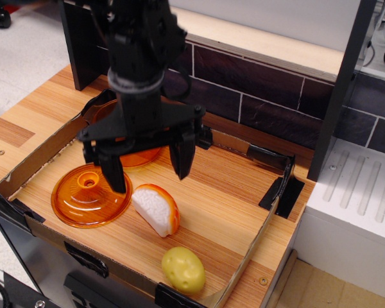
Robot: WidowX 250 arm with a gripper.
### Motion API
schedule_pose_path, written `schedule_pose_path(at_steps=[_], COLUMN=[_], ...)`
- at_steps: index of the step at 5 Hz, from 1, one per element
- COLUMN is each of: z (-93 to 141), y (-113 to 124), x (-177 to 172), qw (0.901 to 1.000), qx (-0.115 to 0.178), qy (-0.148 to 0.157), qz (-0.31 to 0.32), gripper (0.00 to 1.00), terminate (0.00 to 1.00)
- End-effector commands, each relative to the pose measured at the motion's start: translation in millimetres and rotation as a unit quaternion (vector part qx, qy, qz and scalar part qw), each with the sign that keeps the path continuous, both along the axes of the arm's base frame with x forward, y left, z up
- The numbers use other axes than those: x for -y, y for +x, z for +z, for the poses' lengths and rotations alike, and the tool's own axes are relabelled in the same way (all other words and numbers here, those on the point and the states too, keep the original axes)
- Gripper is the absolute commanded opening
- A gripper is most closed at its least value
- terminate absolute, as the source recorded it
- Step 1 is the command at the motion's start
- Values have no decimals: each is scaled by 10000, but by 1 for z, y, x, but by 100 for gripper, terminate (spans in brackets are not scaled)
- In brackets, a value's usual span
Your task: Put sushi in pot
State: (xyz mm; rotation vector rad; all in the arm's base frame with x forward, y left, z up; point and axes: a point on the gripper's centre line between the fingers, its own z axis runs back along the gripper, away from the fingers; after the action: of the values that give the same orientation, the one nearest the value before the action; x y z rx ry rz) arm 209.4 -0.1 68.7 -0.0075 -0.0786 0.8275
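Observation:
The gripper picks up the sushi by its white rice side and orange curved top (159, 208) next. Then it puts the sushi in the pot (136, 154).
The sushi (156, 209), a white rice wedge with an orange curved top, lies on the wooden board near the middle front. The translucent orange pot (136, 154) stands at the back left, mostly hidden behind my arm. My gripper (149, 172) is open and empty, fingers spread wide and pointing down, hanging just above and slightly behind the sushi, between it and the pot. The left finger (113, 173) is over the lid's edge, the right finger (182, 162) is right of the sushi.
A flat orange lid (90, 194) with a centre knob lies at the front left. A yellow-green potato-like ball (183, 270) sits at the front edge. A low cardboard wall (256, 244) rings the board. A dark tiled backsplash stands behind, a white rack at the right.

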Motion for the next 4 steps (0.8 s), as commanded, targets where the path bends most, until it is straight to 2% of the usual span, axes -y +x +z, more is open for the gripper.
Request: schedule_pose_path(at_steps=[1,2,4], z=[-14,-24,-38], y=[8,12,12], x=[2,6,10], qw=[9986,9977,9967], qx=[401,442,306], qy=[-41,141,216], qz=[336,502,721], gripper=[100,100,100], terminate=[0,0,0])
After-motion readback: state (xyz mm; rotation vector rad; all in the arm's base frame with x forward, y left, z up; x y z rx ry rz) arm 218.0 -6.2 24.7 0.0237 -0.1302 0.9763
